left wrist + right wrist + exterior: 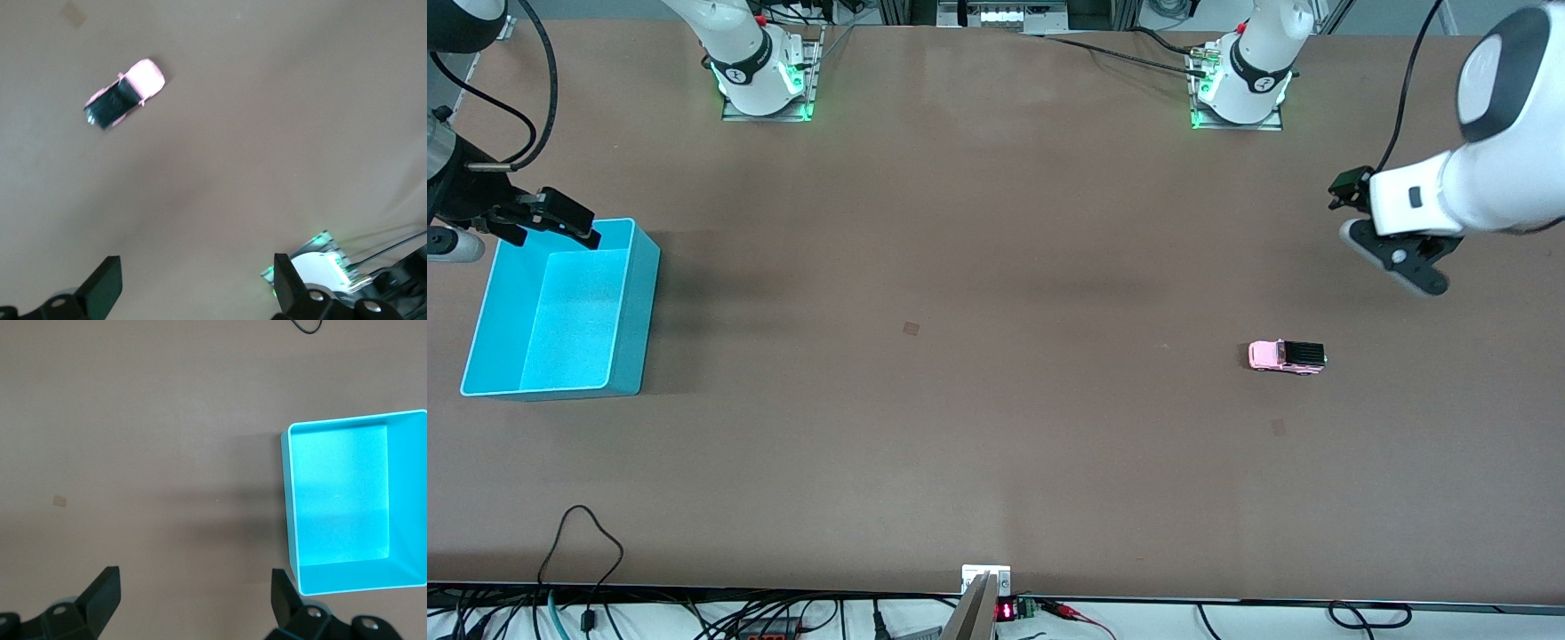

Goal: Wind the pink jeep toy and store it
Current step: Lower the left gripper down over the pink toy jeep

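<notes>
The pink jeep toy needs to be wound, so my left gripper should grab its black ribbed roof next.
The pink jeep toy, light pink with a black ribbed roof, stands on the brown table toward the left arm's end. My left gripper hangs in the air above the table, off to one side of the jeep, open and empty. The turquoise bin stands at the right arm's end with nothing in it. My right gripper hovers high by the bin's corner farthest from the front camera, open, with nothing between its fingers.
Two small tape marks lie on the table, one near the middle and one nearer to the front camera than the jeep. Cables run along the table's front edge. The arm bases stand at the back.
</notes>
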You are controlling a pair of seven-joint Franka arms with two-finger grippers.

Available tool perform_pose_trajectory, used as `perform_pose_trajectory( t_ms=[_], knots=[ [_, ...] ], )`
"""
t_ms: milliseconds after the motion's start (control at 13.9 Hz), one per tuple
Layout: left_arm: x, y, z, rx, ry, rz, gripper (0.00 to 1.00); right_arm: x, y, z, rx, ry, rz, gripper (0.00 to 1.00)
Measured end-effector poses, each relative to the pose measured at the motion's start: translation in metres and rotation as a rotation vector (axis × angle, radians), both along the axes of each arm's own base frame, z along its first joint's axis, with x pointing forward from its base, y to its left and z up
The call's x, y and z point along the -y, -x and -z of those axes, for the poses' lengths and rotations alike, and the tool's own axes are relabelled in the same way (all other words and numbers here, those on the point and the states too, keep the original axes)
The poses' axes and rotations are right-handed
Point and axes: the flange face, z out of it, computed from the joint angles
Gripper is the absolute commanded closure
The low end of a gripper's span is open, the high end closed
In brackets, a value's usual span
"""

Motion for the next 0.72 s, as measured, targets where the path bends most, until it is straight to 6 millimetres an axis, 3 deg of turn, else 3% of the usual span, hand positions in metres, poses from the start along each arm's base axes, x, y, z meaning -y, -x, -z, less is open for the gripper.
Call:
perform_pose_trajectory(
  t_ms=[215,717],
  knots=[
    [-0.009,-0.019,0.044,0.037,0.065,0.205,0.00,0.000,0.000,0.000,-0.001,0.000,0.000,0.00],
    [-0.035,-0.046,0.169,0.145,0.138,0.657,0.00,0.000,0.000,0.001,-0.003,0.000,0.000,0.00]
  ],
)
